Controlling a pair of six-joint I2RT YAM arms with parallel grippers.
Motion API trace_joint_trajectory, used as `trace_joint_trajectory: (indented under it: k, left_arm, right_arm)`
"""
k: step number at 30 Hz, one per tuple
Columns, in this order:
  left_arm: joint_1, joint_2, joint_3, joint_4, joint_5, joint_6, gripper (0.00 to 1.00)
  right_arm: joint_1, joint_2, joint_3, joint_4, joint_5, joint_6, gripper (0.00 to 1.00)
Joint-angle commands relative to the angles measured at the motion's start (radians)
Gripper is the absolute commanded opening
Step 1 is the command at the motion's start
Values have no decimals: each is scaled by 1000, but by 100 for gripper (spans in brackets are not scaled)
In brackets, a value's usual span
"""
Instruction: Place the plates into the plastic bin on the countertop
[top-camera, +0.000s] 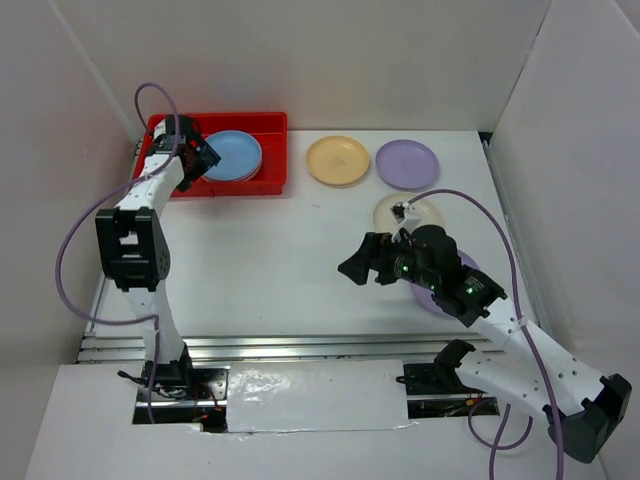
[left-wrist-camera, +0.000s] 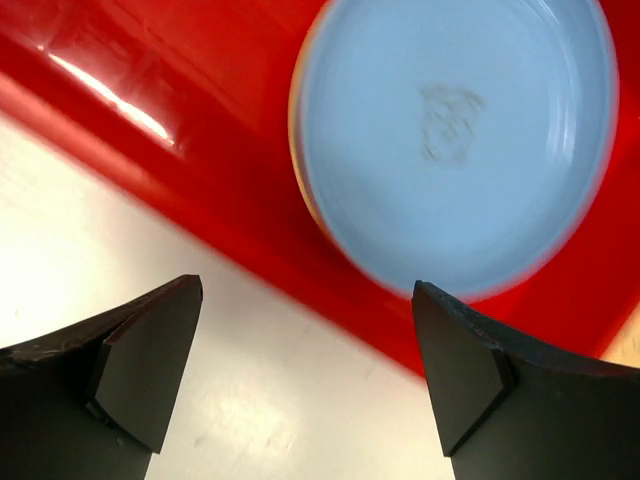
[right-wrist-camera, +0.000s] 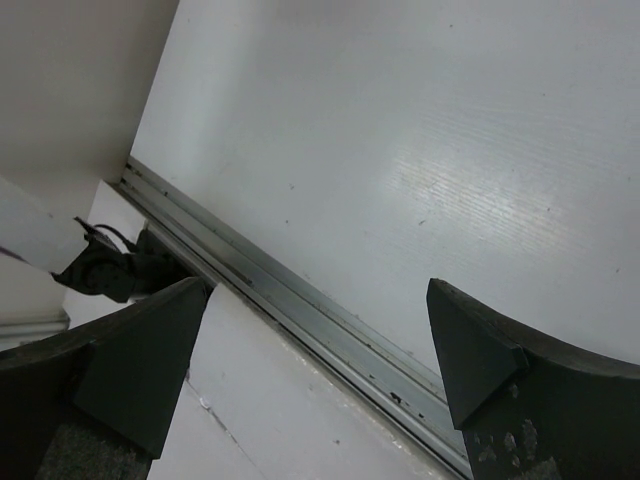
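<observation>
The left gripper's fingers are wide apart and short of the blue plate's rim, so the left gripper would go up empty if the robot lifted it now.
The red plastic bin (top-camera: 270, 150) stands at the back left of the white countertop (top-camera: 280, 260). A blue plate (top-camera: 235, 155) lies in it, with another rim showing just under it. My left gripper (top-camera: 203, 158) hovers over the bin's front left part, open and empty. In the left wrist view (left-wrist-camera: 305, 370) it has the blue plate (left-wrist-camera: 455, 140) and the bin (left-wrist-camera: 200, 170) ahead of it. A yellow plate (top-camera: 338, 160), a purple plate (top-camera: 407, 164) and a cream plate (top-camera: 425, 212) lie at the back right. Another purple plate (top-camera: 438, 300) lies partly hidden under my right arm. My right gripper (top-camera: 358, 268) is open and empty above the table's middle.
White walls enclose the table on the left, back and right. The metal rail (top-camera: 300, 348) runs along the front edge and shows in the right wrist view (right-wrist-camera: 300, 300), between my right gripper's open fingers (right-wrist-camera: 140, 370). A purple cable loops off each arm.
</observation>
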Motion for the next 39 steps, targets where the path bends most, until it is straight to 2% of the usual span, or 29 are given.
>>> trace_joint_trajectory:
  k: [1,2,3,4,6,7,11,14,18,22,27,29,31,35,36,39]
  left_arm:
    - [-96,-272,-169,118,-36,65,99]
    - [-157,-379,-218,144,-45,77,99]
    - [-188,-424,-266,171,-50,95,99]
    - [-266,-490,-332,171,-54,100,99]
    - [-347,-524,-389,171,-44,111,99]
    - [-434,-537,-441,189,-21,111,99]
    - [-650,-460,-489,284,70,112,99]
    - [-760,-307,-386,338,105,120,99]
    - [-814,-90,-302,497,197,86,99]
    - [-823,64,-213,637,254,56,99]
    - [-822,167,-183,720,214,-21,99]
    - [-825,187,-168,697,139,-44,98]
    - [-839,232,-95,581,42,-58,96]
    - [-851,347,114,338,-65,-73,81]
    - [-852,383,178,276,-77,-78,69]
    - [-859,404,203,254,-117,-81,52]
  right_arm:
    - [-10,6,10,59,51,12,100]
    - [-16,7,7,63,68,23,100]
    - [-25,9,0,65,85,51,100]
    - [-50,12,2,54,126,69,100]
    - [-70,3,-1,37,165,133,100]
    - [-84,-31,-4,10,207,160,100]
    - [-105,-161,-1,-125,546,285,100]
    - [-145,-296,23,-268,672,367,100]
    - [-180,-414,36,-329,708,367,100]
    - [-191,-468,43,-329,661,312,100]
    - [-193,-433,63,-326,565,241,100]
    - [-193,-429,56,-323,533,227,100]
    - [-194,-436,45,-311,513,221,100]
    - [-194,-453,34,-306,504,214,100]
    - [-194,-456,37,-314,504,212,100]
    - [-196,-467,49,-329,501,203,100]
